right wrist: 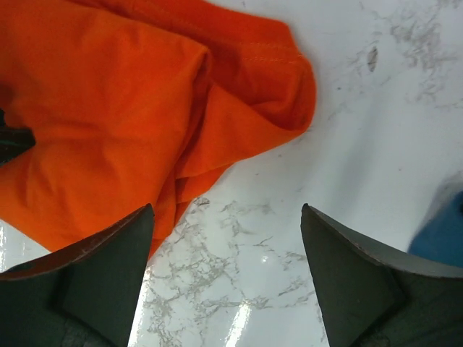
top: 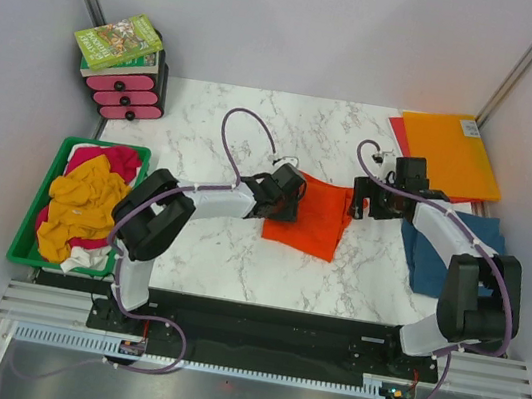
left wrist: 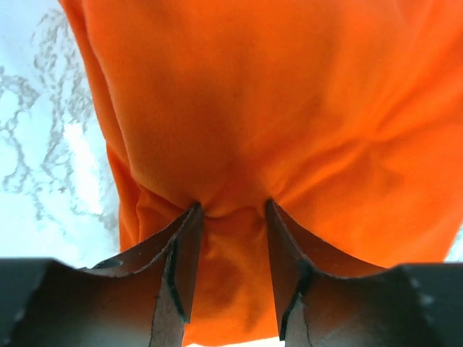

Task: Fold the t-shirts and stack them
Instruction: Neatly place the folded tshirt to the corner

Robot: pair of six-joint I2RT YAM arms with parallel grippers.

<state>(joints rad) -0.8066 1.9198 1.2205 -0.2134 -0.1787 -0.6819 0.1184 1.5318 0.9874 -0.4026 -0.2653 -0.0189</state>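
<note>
The orange t-shirt will be pulled across and stacked, so my right gripper will next grab it by its folded edge nearest the teal-blue t-shirt.
The bright orange t-shirt (top: pixel 309 216) lies partly folded at the middle of the marble table (top: pixel 214 146). My left gripper (top: pixel 289 199) is at its left edge; in the left wrist view both fingertips press into the orange t-shirt (left wrist: pixel 289 94), and a bunch of cloth bulges between the half-open jaws of the left gripper (left wrist: pixel 231 211). My right gripper (top: pixel 358 203) stands wide open just off the shirt's right edge. In the right wrist view the right gripper (right wrist: pixel 226 213) has only bare marble between its fingers, with the orange t-shirt (right wrist: pixel 108 108) to the left. A teal-blue t-shirt (top: pixel 451 257) lies at the right.
A green bin (top: pixel 31 223) at the left holds mustard-yellow (top: pixel 83 206), magenta and white tees. Flat orange and red folders (top: pixel 450 153) lie at the back right. A pink drawer unit (top: pixel 126 91) with books on top stands at the back left. The teal cloth's edge (right wrist: pixel 443 235) shows right of my right gripper.
</note>
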